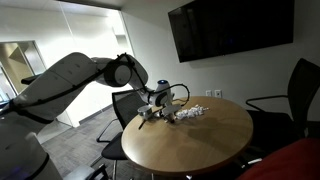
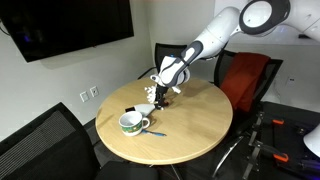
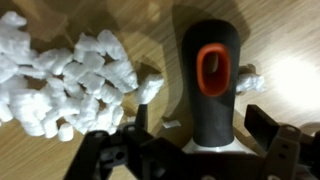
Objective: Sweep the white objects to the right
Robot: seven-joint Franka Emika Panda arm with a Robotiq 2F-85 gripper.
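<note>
The dark brush handle is ready to be gripped: my gripper's fingers reach down on either side of the brush handle (image 3: 212, 120) below the orange hole, so I need to close. Closing now would catch the handle.
The white objects (image 3: 70, 75) are a loose pile of many tiny white foam pieces on the wooden table, at the left of the wrist view. They also show in both exterior views (image 1: 195, 112) (image 2: 150, 96). One stray piece (image 3: 250, 82) lies to the right of a dark brush handle (image 3: 210, 90) with an orange hole. My gripper (image 3: 200, 125) is open and straddles the handle, with gaps on both sides. It hangs low over the table beside the pile in both exterior views (image 1: 169, 115) (image 2: 165, 88).
The round wooden table (image 1: 205, 145) (image 2: 195, 135) carries a green-and-white cup (image 2: 132, 122) with a blue item (image 2: 156, 132) beside it. Office chairs (image 1: 285, 100) (image 2: 245, 75) stand around the table. A TV (image 1: 230, 28) hangs on the wall.
</note>
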